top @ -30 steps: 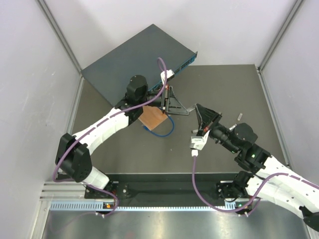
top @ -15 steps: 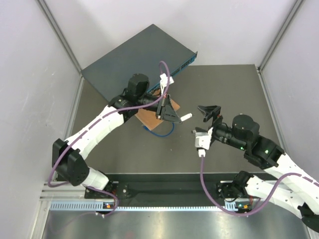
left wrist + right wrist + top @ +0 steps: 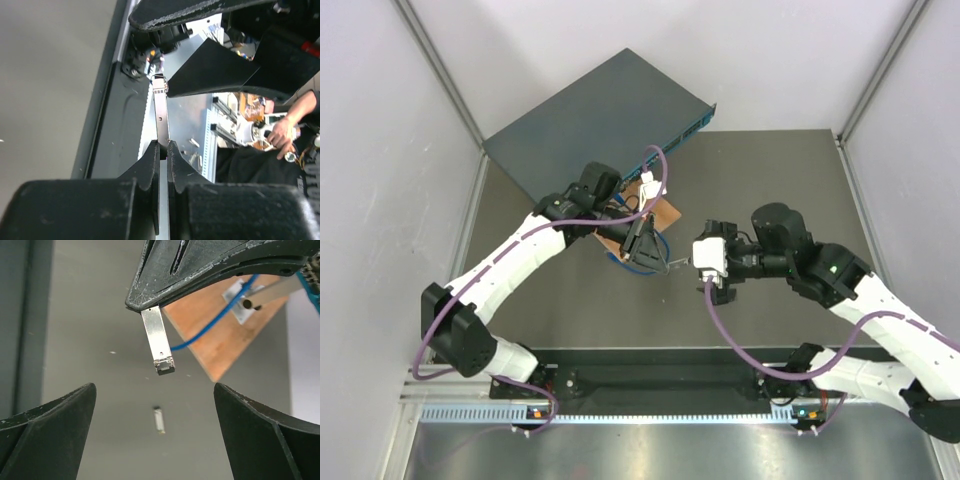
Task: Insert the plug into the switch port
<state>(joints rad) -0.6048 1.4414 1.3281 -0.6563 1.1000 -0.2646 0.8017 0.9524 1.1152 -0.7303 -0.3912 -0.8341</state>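
The right gripper grabs the plug by its protruding black tip (image 3: 685, 262) (image 3: 164, 366) next. The plug's end in my left gripper stays free to insert into the switch port.
The switch (image 3: 590, 120) is a flat dark teal box lying at the back left of the table. The plug (image 3: 159, 347) is a slim silver metal module. My left gripper (image 3: 163, 145) is shut on its front, contact end, and its black tip (image 3: 678, 262) sticks out toward the right arm. My right gripper (image 3: 154, 388) is open wide, facing the left gripper. The plug's tip hangs just beyond the gap between its fingers, touching neither of them. In the top view both grippers meet above the table's middle, in front of the switch.
An orange-brown wooden board (image 3: 660, 212) with a blue cable (image 3: 645, 264) looping from it lies under the left gripper. A small silver piece (image 3: 159, 420) lies on the dark table surface below the plug. Grey walls close in both sides.
The left gripper swung the plug away from the board, to the front and slightly left. The right gripper opened wide and moved left to face it.
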